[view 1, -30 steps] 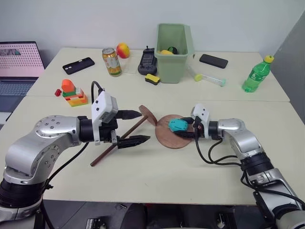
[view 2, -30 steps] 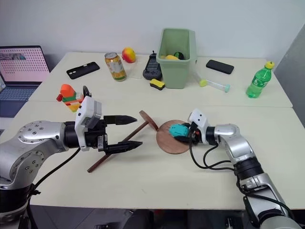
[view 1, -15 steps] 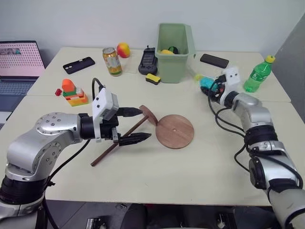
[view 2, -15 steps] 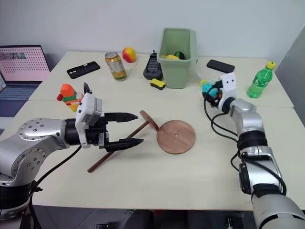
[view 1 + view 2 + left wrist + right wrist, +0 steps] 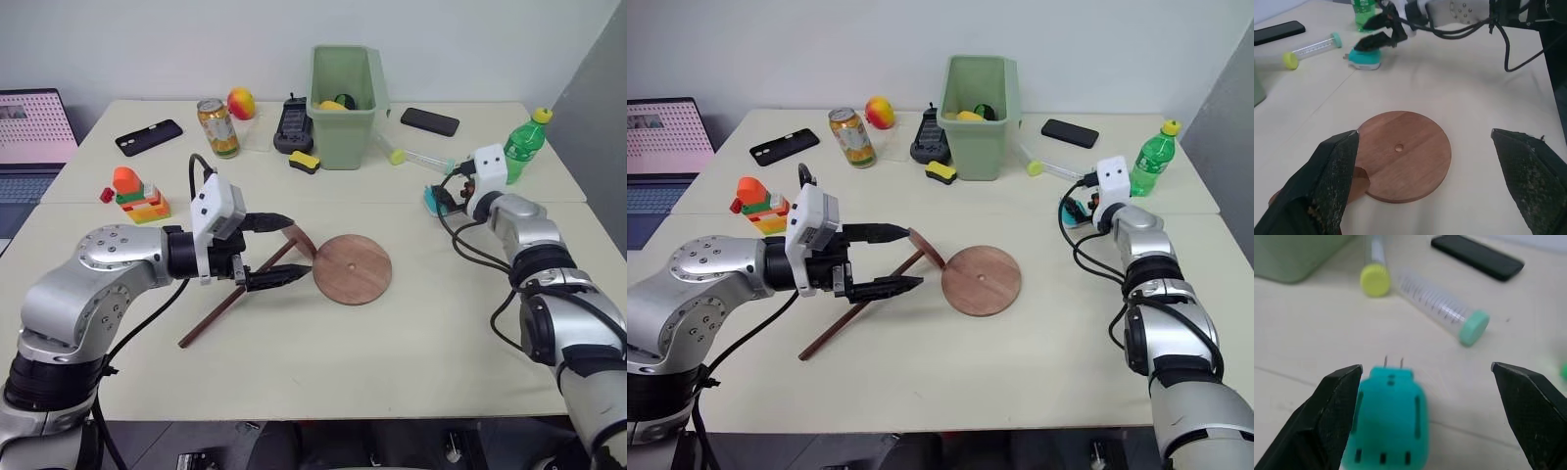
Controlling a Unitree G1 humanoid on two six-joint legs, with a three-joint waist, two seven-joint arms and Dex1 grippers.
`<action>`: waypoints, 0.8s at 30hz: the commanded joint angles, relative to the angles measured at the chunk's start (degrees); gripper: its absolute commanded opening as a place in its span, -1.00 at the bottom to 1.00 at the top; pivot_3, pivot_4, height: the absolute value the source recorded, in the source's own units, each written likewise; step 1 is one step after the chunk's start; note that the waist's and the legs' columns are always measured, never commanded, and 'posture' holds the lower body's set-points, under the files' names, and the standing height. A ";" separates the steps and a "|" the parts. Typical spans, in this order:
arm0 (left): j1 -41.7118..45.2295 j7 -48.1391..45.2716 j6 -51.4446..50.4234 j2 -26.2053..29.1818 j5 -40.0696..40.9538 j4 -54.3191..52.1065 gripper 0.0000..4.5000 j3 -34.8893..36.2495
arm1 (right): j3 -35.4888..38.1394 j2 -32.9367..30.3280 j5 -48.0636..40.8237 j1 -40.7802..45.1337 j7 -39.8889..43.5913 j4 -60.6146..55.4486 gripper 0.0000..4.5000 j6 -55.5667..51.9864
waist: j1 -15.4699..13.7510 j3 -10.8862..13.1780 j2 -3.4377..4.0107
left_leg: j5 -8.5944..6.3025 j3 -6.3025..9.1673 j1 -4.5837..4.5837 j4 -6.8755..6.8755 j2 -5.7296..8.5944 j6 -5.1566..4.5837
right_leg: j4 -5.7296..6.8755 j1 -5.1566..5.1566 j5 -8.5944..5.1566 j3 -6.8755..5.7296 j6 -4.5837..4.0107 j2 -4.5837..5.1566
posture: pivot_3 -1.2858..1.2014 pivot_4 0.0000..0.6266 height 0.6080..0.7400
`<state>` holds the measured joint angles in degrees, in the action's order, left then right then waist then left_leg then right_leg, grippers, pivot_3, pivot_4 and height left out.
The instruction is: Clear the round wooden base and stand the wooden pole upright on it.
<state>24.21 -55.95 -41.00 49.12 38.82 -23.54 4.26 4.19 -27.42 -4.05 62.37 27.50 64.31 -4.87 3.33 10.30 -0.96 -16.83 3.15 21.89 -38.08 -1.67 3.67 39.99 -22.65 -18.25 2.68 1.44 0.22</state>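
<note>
The left gripper will next take hold of the pole by its slim wooden body [image 5: 231, 299], because the pole widens into a wide disc at one end.
The round wooden base [image 5: 353, 268] lies flat mid-table, bare, its small centre hole showing [image 5: 1399, 147]. The wooden pole [image 5: 211, 318] lies on the table to its left, its disc end [image 5: 926, 248] tilted up beside the base. My left gripper [image 5: 301, 246] hovers open over that disc end, one finger above and one below it. At the far right, my right gripper [image 5: 1426, 366] is open over a teal plug adapter [image 5: 1388, 428]. The adapter lies on the table between the fingers, close to one of them.
A green bin [image 5: 343, 93] stands at the back centre, with a clear capped tube [image 5: 416, 157] and a green bottle [image 5: 522, 147] near my right gripper. A can [image 5: 217, 127], toy blocks [image 5: 132, 193], a phone and a laptop sit at the back left.
My right gripper carried the teal adapter off the base to the far right of the table, then opened and let it go. My left gripper stayed in place, open.
</note>
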 commanded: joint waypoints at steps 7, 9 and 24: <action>2.40 -3.52 -3.00 7.74 -4.15 8.93 1.00 -0.52 | -1.88 -3.35 -21.05 -19.42 23.34 -58.05 0.97 -26.62 | -0.61 -0.01 0.02 | -0.12 0.32 0.13 0.03 -0.07 -0.20 | -0.03 -0.01 0.00 -0.15 0.00 0.03 | 0.03 -0.52 1.00; 2.38 -5.82 -3.09 10.86 -8.19 11.07 1.00 -5.15 | -4.64 -5.69 -24.26 -27.16 26.63 -70.08 0.97 -30.40 | -0.94 0.00 0.02 | -0.13 0.42 0.17 0.02 -0.04 -0.23 | -0.02 -0.01 0.00 -0.21 0.00 0.03 | 0.03 -0.52 1.00; 18.33 -11.51 1.72 -0.12 -24.78 33.59 1.00 -24.54 | -9.00 -7.27 -28.57 -49.98 20.09 -98.67 0.97 -37.33 | -1.68 0.04 -0.02 | -0.14 0.53 0.11 -0.36 0.25 -0.26 | 0.04 0.22 0.00 -0.39 0.01 -0.25 | 0.03 -0.52 1.00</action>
<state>40.45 -66.54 -41.62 49.25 16.40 8.59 -20.13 -5.84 -34.51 -31.06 12.67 48.79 -30.85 -41.94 1.65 10.34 -0.98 -16.98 3.70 22.02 -38.43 -1.42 3.41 40.03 -22.44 -18.25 2.29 1.45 -0.05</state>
